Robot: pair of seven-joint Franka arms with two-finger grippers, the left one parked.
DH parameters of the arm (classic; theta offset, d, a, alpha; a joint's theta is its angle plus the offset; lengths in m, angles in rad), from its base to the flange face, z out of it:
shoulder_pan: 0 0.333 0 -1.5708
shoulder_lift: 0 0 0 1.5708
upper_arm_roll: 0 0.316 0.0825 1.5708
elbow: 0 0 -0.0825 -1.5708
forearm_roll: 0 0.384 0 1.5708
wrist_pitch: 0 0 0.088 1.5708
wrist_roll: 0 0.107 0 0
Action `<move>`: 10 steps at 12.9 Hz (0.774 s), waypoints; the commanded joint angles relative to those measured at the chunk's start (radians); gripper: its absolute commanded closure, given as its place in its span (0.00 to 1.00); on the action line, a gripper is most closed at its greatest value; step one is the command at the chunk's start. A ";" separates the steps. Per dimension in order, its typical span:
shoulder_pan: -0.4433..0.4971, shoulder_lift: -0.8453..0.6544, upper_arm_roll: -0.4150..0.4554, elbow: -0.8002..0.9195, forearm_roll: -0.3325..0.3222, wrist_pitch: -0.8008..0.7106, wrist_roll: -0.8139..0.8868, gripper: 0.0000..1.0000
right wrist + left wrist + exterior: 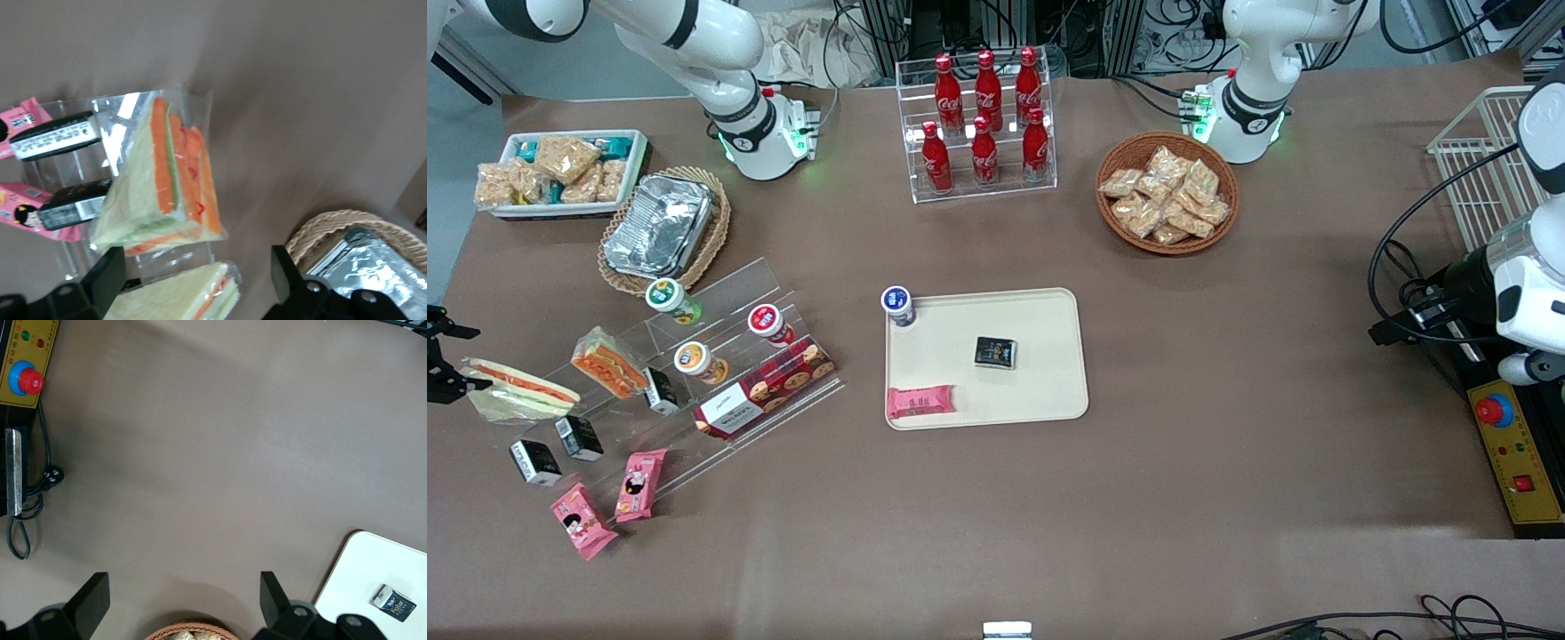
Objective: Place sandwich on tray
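Observation:
My gripper grabs the sandwich by its wrapped end next, to place the sandwich on the cream tray.
The sandwich, a clear-wrapped pale wedge with a red-orange and green stripe, lies at the working arm's end, on the acrylic stand. In the right wrist view the sandwich lies just beyond my open fingers, with its near edge at the left one's tip. My gripper hovers at the sandwich's outer end, open and holding nothing; it also shows in the wrist view. The cream tray lies mid-table, well away from the sandwich, and holds a blue-lidded cup, a small black box and a pink bar. The tray's corner shows in the left wrist view.
A chunkier orange-striped sandwich rests on the stepped acrylic stand with cups, a cookie box and small black boxes. Pink packs lie nearer the camera. A foil container sits in a wicker basket. A cola rack and snack basket stand farther back.

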State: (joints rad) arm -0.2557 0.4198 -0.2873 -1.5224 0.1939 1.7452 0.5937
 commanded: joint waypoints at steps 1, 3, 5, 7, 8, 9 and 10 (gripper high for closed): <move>-0.019 0.013 0.002 -0.004 0.061 0.033 0.009 0.03; -0.028 0.017 0.002 -0.004 0.062 0.048 0.009 0.03; -0.027 0.019 0.003 -0.004 0.062 0.065 0.009 0.03; -0.023 0.025 0.003 -0.002 0.079 0.080 0.009 0.03; -0.020 0.030 0.003 -0.004 0.087 0.089 0.009 0.03; -0.017 0.037 0.005 -0.002 0.087 0.091 0.009 0.03; -0.017 0.042 0.005 -0.002 0.091 0.094 0.009 0.03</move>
State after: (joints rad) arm -0.2749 0.4490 -0.2826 -1.5231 0.2509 1.8173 0.5958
